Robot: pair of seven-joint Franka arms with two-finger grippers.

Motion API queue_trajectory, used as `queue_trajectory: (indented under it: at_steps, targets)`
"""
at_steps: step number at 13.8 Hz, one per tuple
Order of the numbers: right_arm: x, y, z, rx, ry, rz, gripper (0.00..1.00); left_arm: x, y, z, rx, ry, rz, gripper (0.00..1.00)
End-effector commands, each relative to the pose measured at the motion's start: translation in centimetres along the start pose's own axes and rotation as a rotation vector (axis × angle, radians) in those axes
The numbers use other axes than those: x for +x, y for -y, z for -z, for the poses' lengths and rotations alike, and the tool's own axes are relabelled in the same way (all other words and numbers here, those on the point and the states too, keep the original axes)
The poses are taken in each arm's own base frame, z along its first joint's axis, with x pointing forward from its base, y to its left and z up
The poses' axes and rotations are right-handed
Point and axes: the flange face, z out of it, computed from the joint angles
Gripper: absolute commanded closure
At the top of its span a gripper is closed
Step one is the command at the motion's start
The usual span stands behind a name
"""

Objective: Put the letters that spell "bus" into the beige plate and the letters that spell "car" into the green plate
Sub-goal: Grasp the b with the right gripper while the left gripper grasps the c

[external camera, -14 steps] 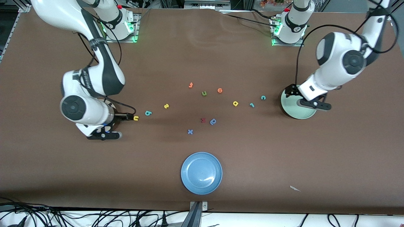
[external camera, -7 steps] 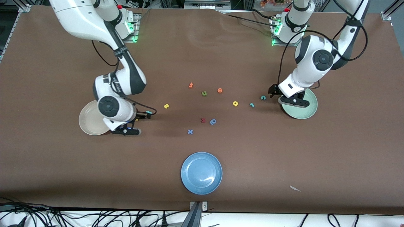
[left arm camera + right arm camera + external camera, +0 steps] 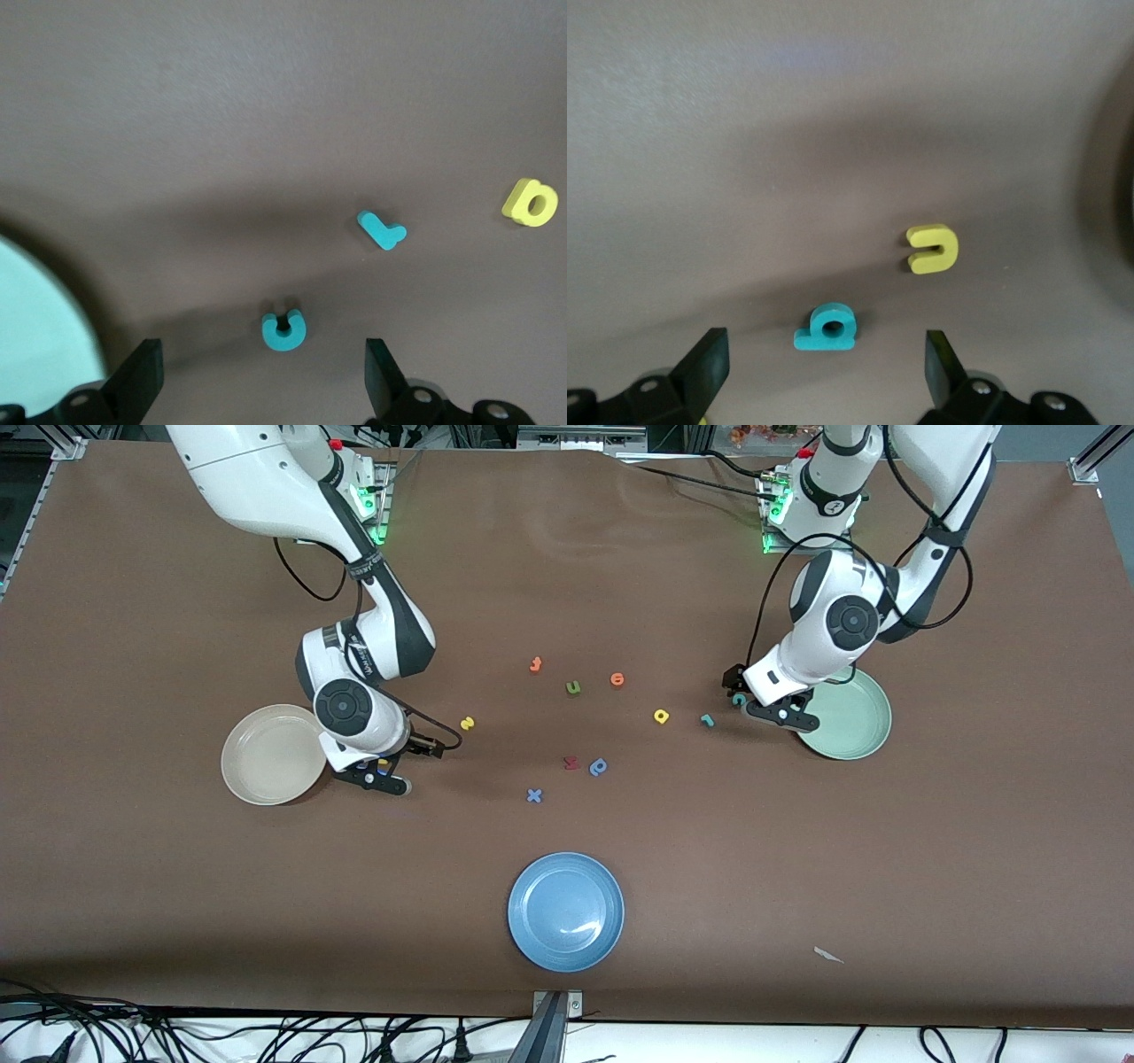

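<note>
The teal "c" is below, so my left gripper must move down about 4 cm before closing.
My right gripper point(image 3: 387, 764) point(image 3: 824, 372) hangs open, low over the table beside the beige plate point(image 3: 266, 757). The teal "b" point(image 3: 827, 328) lies flat between its fingers, untouched. Close by is the yellow "u" point(image 3: 932, 248) point(image 3: 383, 763). The yellow "s" point(image 3: 467, 724) lies a little toward the table's middle. My left gripper point(image 3: 744, 695) point(image 3: 261, 385) is open over the teal "c" point(image 3: 283, 329) point(image 3: 738, 701), next to the green plate point(image 3: 855, 722) point(image 3: 35, 336). The teal "r" point(image 3: 381, 230) point(image 3: 706, 720) and yellow "a" point(image 3: 530, 202) point(image 3: 661, 716) lie farther toward the middle. Both plates hold nothing.
Mid-table lie two orange letters point(image 3: 535, 664) point(image 3: 617, 680), an olive "u" point(image 3: 572, 687), a red letter point(image 3: 570, 763), a blue "p" point(image 3: 599, 767) and a blue "x" point(image 3: 533, 796). A blue plate point(image 3: 565, 911) sits near the front edge, with a paper scrap point(image 3: 828, 955) toward the left arm's end.
Both arms swung toward the table's middle. The right gripper passed the yellow "u" to the "b", uncovering the beige plate. The left gripper moved off the green plate to the "c".
</note>
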Motion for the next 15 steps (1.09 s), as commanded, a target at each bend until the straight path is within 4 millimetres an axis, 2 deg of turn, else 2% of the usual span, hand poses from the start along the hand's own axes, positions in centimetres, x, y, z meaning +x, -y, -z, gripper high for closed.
queue_trajectory:
  at_steps: [1,3,5,6,7,10,11,12,15]
  targets:
    - [-0.7,0.1,-0.2,0.008,-0.012,-0.026,0.02,-0.5,0.0,-1.9,-0.012,0.001,0.006,0.00]
    - [-0.7,0.1,-0.7,0.004,-0.007,-0.041,0.04,-0.6,0.0,-2.0,-0.013,0.002,0.007,0.00]
    - [-0.6,0.0,-0.8,0.005,-0.008,-0.044,0.20,-0.6,0.0,-2.6,-0.016,-0.003,0.008,0.00]
    - [-0.6,0.0,-1.1,0.002,-0.005,-0.044,0.28,-1.0,0.1,-3.3,-0.017,-0.003,0.009,0.05]
    - [-0.7,0.0,-1.5,-0.001,-0.001,-0.046,0.32,-1.3,0.2,-3.6,-0.017,-0.009,0.010,0.06]
    - [-0.9,-0.1,-2.6,0.008,-0.012,-0.046,0.32,-1.5,0.0,-3.8,-0.016,-0.004,0.007,0.04]
    - [-0.9,-0.2,-2.7,0.009,-0.014,-0.047,0.32,-1.5,0.0,-4.0,-0.017,-0.001,0.008,0.12]
    - [-0.9,-0.1,-2.8,0.010,-0.014,-0.046,0.32,-1.5,0.0,-4.0,-0.017,-0.001,0.008,0.26]
    - [-1.0,0.0,-3.1,0.011,-0.015,-0.045,0.34,-1.7,0.1,-4.1,-0.015,0.002,0.005,0.55]
